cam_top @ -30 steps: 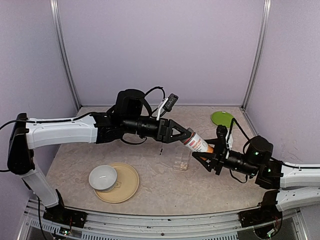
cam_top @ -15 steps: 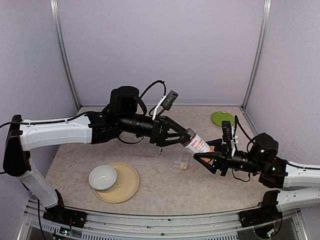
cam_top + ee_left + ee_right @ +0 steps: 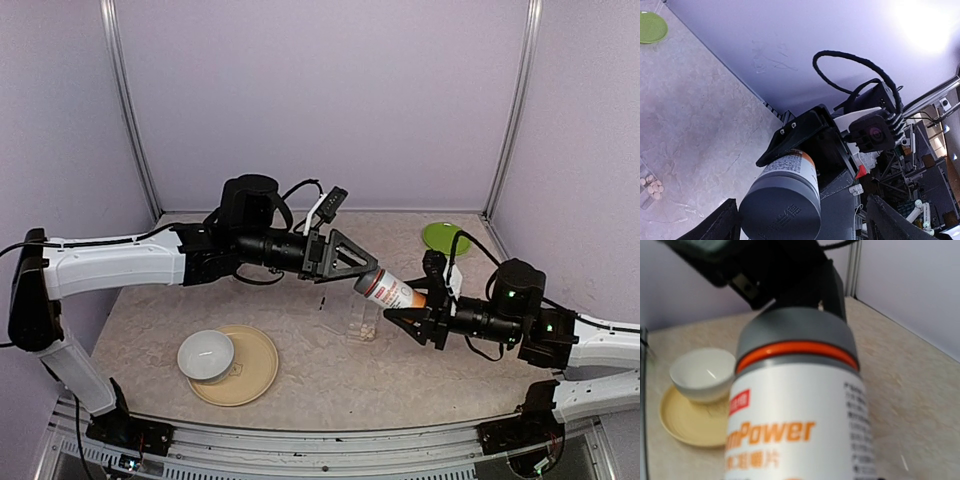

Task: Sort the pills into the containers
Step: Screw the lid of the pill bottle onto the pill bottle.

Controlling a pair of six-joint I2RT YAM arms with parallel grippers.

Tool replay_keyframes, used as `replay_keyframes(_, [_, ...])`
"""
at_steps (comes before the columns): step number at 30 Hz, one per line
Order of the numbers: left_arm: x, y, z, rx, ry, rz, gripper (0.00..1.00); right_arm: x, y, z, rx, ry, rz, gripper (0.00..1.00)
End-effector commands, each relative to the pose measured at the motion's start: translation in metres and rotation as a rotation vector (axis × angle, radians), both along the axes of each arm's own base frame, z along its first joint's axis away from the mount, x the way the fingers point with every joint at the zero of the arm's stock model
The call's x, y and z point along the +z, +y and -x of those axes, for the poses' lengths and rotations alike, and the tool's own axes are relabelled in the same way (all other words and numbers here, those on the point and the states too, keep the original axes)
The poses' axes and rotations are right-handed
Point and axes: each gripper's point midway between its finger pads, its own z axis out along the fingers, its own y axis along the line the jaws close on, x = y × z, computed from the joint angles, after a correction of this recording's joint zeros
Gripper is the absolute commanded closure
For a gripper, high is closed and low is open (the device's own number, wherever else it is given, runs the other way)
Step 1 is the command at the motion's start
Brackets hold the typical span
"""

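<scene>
The left gripper grabs the white bottle by its grey cap (image 3: pixel 368 282) (image 3: pixel 780 206) next, to set it on the tabletop.
A white bottle (image 3: pixel 388 290) with orange lettering and a grey cap hangs tilted over the table, and my right gripper (image 3: pixel 412 311) is shut on its base end. My left gripper (image 3: pixel 358 264) is open just off the cap. In the left wrist view the grey cap (image 3: pixel 780 206) sits between the widely spread fingers (image 3: pixel 722 225) without touching them. The bottle (image 3: pixel 795 415) fills the right wrist view and hides that gripper's fingers. Below the bottle the clear pill box (image 3: pixel 356 314) stands on the table with a small cluster of pale pills (image 3: pixel 369 329) in it. The pills (image 3: pixel 651 184) also show in the left wrist view.
A white bowl (image 3: pixel 206 355) sits on a tan plate (image 3: pixel 255 372) at the front left. A green saucer (image 3: pixel 444 237) lies at the back right. A small dark speck (image 3: pixel 322 302) lies on the table left of the pill box.
My left gripper has opened, let go of the bottle's cap and drawn back a little to the left. The right gripper, still holding the bottle, has shifted slightly left.
</scene>
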Motion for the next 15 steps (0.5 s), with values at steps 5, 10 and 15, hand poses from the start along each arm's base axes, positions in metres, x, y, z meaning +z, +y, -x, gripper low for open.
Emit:
replay_keyframes(5, [-0.025, -0.005, -0.001, -0.007, 0.117, -0.1, 0.21, 0.004, -0.002, -0.011, -0.044, -0.087, 0.066, 0.99])
replay_keyframes(10, [-0.038, -0.004, -0.005, 0.012, 0.127, -0.146, 0.2, 0.008, 0.0, -0.009, -0.03, -0.099, 0.058, 0.99])
replay_keyframes(15, [-0.042, -0.003, -0.011, 0.041, 0.108, -0.163, 0.19, 0.012, -0.002, -0.007, -0.032, -0.109, 0.04, 0.99])
